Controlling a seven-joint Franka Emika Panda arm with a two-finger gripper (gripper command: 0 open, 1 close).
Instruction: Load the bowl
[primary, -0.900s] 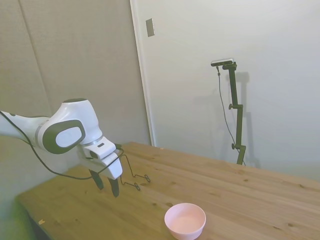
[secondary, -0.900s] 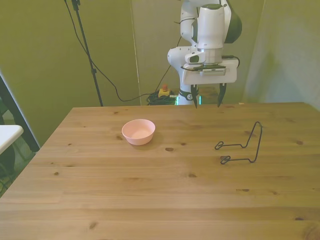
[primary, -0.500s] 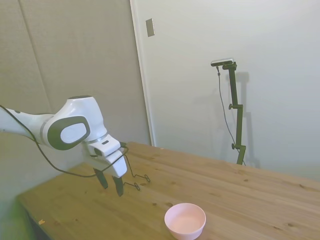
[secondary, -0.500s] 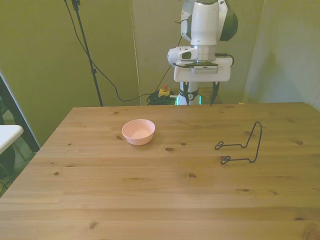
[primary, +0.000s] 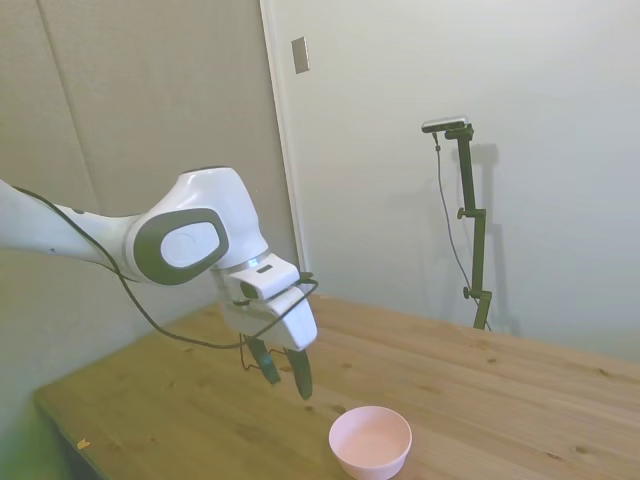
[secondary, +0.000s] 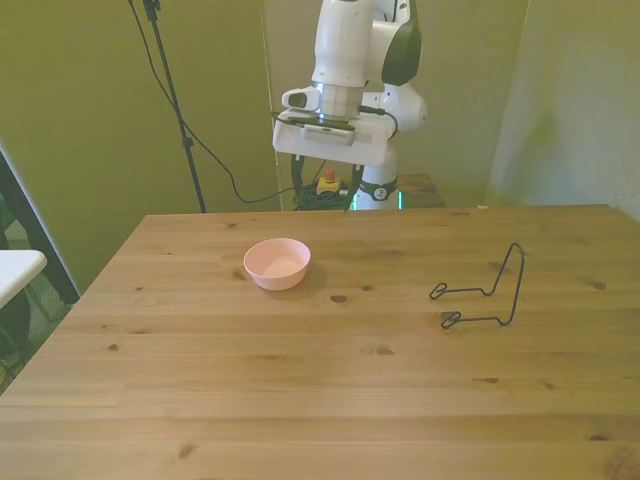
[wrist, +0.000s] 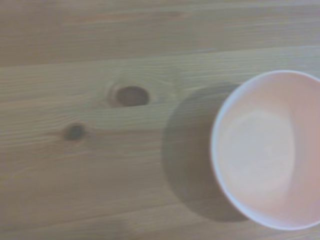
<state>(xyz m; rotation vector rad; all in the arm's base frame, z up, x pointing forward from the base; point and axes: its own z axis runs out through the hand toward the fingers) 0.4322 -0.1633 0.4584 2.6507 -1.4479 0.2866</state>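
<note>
The round body of the bowl is wider than my open fingers, so next I need to grab the bowl by its thin rim (wrist: 213, 145) with my gripper.
The pale pink bowl (secondary: 277, 263) stands upright and empty on the wooden table (secondary: 300, 400), towards the front view's left. It also shows near the bottom edge of the side view, bowl (primary: 370, 441), and the wrist view sees into the bowl (wrist: 267, 150) from above, partly cut by the picture's edge. My gripper (secondary: 322, 195) hangs in the air behind the bowl and a little toward the front view's right. In the side view the gripper (primary: 287, 382) is left of the bowl and above the table, open, with nothing between its fingers.
A thin dark wire rack (secondary: 485, 291) stands on the table at the front view's right, well apart from the bowl. Dark knots (wrist: 131, 95) mark the wood beside the bowl.
The arm has swung from above the wire rack's side toward the front view's left, so the gripper now hangs close to the bowl. The gripper stayed open. Bowl and rack have not moved.
</note>
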